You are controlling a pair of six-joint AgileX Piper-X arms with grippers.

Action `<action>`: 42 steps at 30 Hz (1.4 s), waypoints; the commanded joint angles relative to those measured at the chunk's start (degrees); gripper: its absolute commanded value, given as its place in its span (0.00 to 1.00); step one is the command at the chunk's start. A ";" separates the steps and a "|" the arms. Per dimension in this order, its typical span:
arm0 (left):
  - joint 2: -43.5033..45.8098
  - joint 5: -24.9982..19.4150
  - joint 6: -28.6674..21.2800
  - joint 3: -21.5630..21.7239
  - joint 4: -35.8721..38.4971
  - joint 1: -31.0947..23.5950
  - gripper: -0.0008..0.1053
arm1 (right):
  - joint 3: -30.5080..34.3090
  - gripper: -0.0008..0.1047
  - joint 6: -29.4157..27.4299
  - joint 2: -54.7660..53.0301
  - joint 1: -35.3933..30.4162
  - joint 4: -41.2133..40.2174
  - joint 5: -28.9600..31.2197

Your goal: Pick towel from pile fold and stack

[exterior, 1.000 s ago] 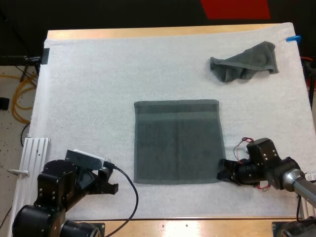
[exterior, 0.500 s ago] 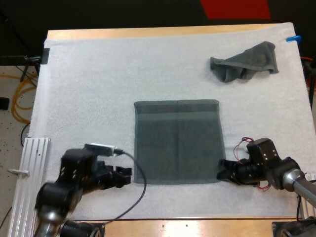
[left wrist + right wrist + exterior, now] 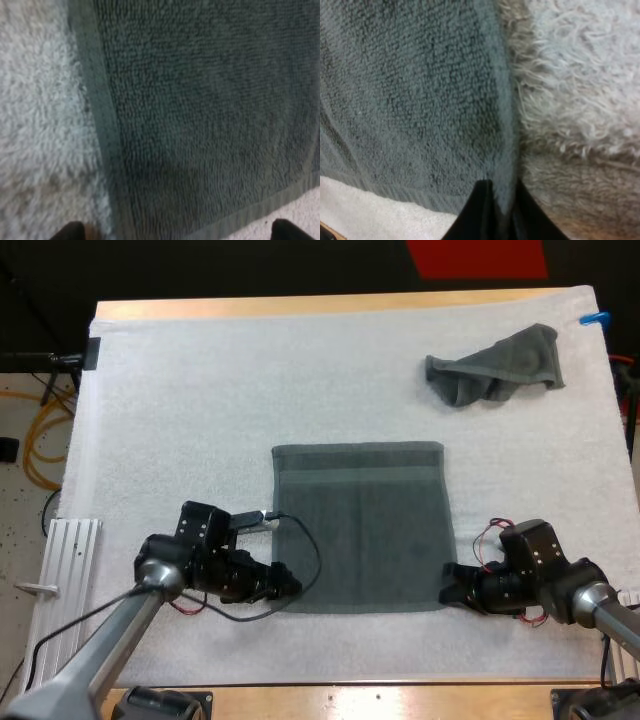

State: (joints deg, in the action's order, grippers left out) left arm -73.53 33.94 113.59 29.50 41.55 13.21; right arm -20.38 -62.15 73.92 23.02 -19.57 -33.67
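My left gripper grabs the towel by its free hemmed corner next, to fold the towel in half toward its banded edge.
A dark grey-green towel lies flat and square in the middle of the white mat. My left gripper is low at its near left corner. In the left wrist view its fingertips stand wide apart, open, on either side of the towel's corner hem. My right gripper is at the near right corner. Its fingers pinch the towel's edge from both sides. A crumpled towel lies at the far right of the mat.
A metal rail runs along the mat's near left side. The wooden table edge lies in front of both grippers. Bare mat stretches across the far left and between the two towels.
My left arm has swung out from the near left of the mat to the flat towel's near left corner. The right arm and both towels have stayed put.
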 commanded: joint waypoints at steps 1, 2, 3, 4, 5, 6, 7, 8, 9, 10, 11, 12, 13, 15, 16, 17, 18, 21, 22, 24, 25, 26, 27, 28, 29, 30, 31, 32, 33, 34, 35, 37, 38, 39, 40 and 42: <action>-1.11 2.11 -0.11 0.32 -0.83 -0.07 0.66 | -0.07 0.01 -0.72 0.09 -0.01 -0.65 -0.68; -2.26 3.09 -0.34 0.32 -1.06 -0.07 0.66 | -0.07 0.01 -0.72 0.09 -0.01 -0.65 -0.68; -2.90 3.78 -0.51 0.32 -1.08 -0.07 0.66 | -0.07 0.01 -0.72 0.09 -0.01 -0.65 -0.68; -3.76 4.87 -0.69 0.29 -1.06 -0.07 0.66 | -0.07 0.01 -0.72 0.09 -0.01 -0.65 -0.68; -4.32 5.87 -0.75 0.19 -1.06 -0.07 0.66 | -0.07 0.01 -0.72 0.09 -0.01 -0.65 -0.68; -4.69 6.78 -0.78 0.17 -1.06 -0.07 0.66 | -0.07 0.01 -0.72 0.09 -0.01 -0.65 -0.68; -5.23 8.06 -0.75 0.17 -1.06 -0.07 0.66 | -0.07 0.01 -0.72 0.09 -0.01 -0.65 -0.71; -5.60 8.68 -0.75 0.17 -1.06 -0.07 0.66 | -0.07 0.01 -0.72 0.09 -0.01 -0.65 -0.83; -5.84 8.65 -0.75 0.17 -1.06 -0.07 0.66 | -0.07 0.01 -0.72 0.09 -0.01 -0.65 -0.90; -6.23 8.52 -0.75 0.17 -1.06 -0.07 0.64 | -0.07 0.01 -0.72 0.09 -0.01 -0.65 -0.99; -6.55 8.40 -0.75 0.17 -1.06 -0.07 0.60 | -0.07 0.01 -0.72 0.09 -0.01 -0.65 -0.98; -6.72 8.40 -0.75 0.17 -1.06 -0.07 0.57 | -0.07 0.01 -0.72 0.09 -0.01 -0.65 -0.98; -7.01 8.41 -0.75 0.17 -1.06 -0.07 0.51 | -0.07 0.01 -0.72 0.09 -0.01 -0.65 -0.98; -7.31 8.41 -0.75 0.17 -1.06 -0.07 0.42 | -0.07 0.01 -0.76 0.09 -0.01 -0.60 -0.98; -7.39 8.30 -0.75 0.17 -1.06 -0.07 0.35 | -0.10 0.01 -0.93 0.05 -0.01 -0.45 -0.98; -7.38 7.94 -0.75 0.17 -1.06 -0.07 0.29 | -0.18 0.01 -1.10 -0.10 -0.01 -0.45 -0.98; -7.38 7.75 -0.75 0.17 -1.06 -0.07 0.23 | -0.18 0.01 -1.17 -0.26 -0.01 -0.45 -0.98; -7.27 8.10 -0.87 0.17 -0.48 -0.07 0.01 | -0.18 0.01 -2.19 -2.02 -0.01 -0.60 -1.09; -6.80 8.48 -1.47 0.17 0.62 -0.07 0.01 | -0.18 0.01 -1.87 -3.26 -0.01 -1.24 -1.40; -5.17 8.61 -3.50 0.17 4.18 -0.07 0.01 | -0.41 0.01 -0.95 -5.77 0.40 -3.08 -1.24; -3.65 8.28 -5.02 0.17 6.81 -0.07 0.01 | -0.61 0.01 -0.85 -7.93 1.00 -4.71 -0.69; -1.95 7.85 -6.21 0.17 9.56 -0.07 0.01 | -0.85 0.01 -0.84 -9.88 1.70 -6.55 -0.22; -0.48 7.52 -6.74 0.17 11.47 -0.07 0.01 | -1.06 0.01 -0.78 -11.17 2.29 -7.71 0.24; 1.96 6.96 -7.47 0.17 14.26 -0.07 0.01 | -1.43 0.01 -0.57 -13.66 3.43 -10.16 1.17; 4.00 6.68 -7.60 0.17 16.24 -0.07 0.01 | -1.81 0.01 -0.38 -15.80 4.53 -12.54 2.14; 5.35 6.68 -7.59 0.17 17.17 -0.07 0.01 | -2.13 0.01 0.05 -17.31 5.45 -14.34 3.02; 7.81 6.69 -7.58 0.17 18.54 -0.07 0.01 | -2.53 0.01 0.69 -19.47 6.80 -16.78 4.26; 9.64 6.69 -7.58 0.17 19.21 -0.07 0.01 | -2.74 0.01 1.01 -21.07 7.79 -18.23 5.02; 11.05 6.69 -7.58 0.17 19.40 -0.07 0.01 | -2.80 0.01 1.53 -22.19 8.53 -18.96 5.62; 12.40 6.69 -7.50 0.17 19.33 -0.07 0.01 | -2.79 0.01 2.81 -23.61 9.50 -19.35 6.43; 13.28 6.69 -7.23 0.17 19.08 -0.07 0.01 | -2.79 0.01 4.42 -24.73 10.27 -19.32 7.43; 13.48 6.69 -6.70 0.17 17.69 -0.07 0.01 | -2.79 0.01 6.54 -25.65 10.93 -17.87 9.51; 13.22 6.69 -5.97 0.17 16.31 -0.07 0.01 | -2.79 0.01 7.64 -25.63 10.97 -16.75 10.54; 12.94 6.69 -5.12 0.17 14.78 -0.07 0.01 | -2.79 0.01 8.20 -25.37 10.97 -15.61 11.28; 12.32 6.69 -3.57 0.17 11.96 -0.07 0.01 | -2.79 0.01 8.80 -24.83 10.93 -13.74 12.41; 10.95 6.72 -0.84 0.17 6.65 -0.07 0.01 | -2.79 0.01 10.15 -23.53 10.85 -10.49 13.37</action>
State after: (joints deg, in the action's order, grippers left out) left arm -62.64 41.18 112.34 29.49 49.51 13.05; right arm -22.73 -52.27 50.57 33.89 -30.44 -20.93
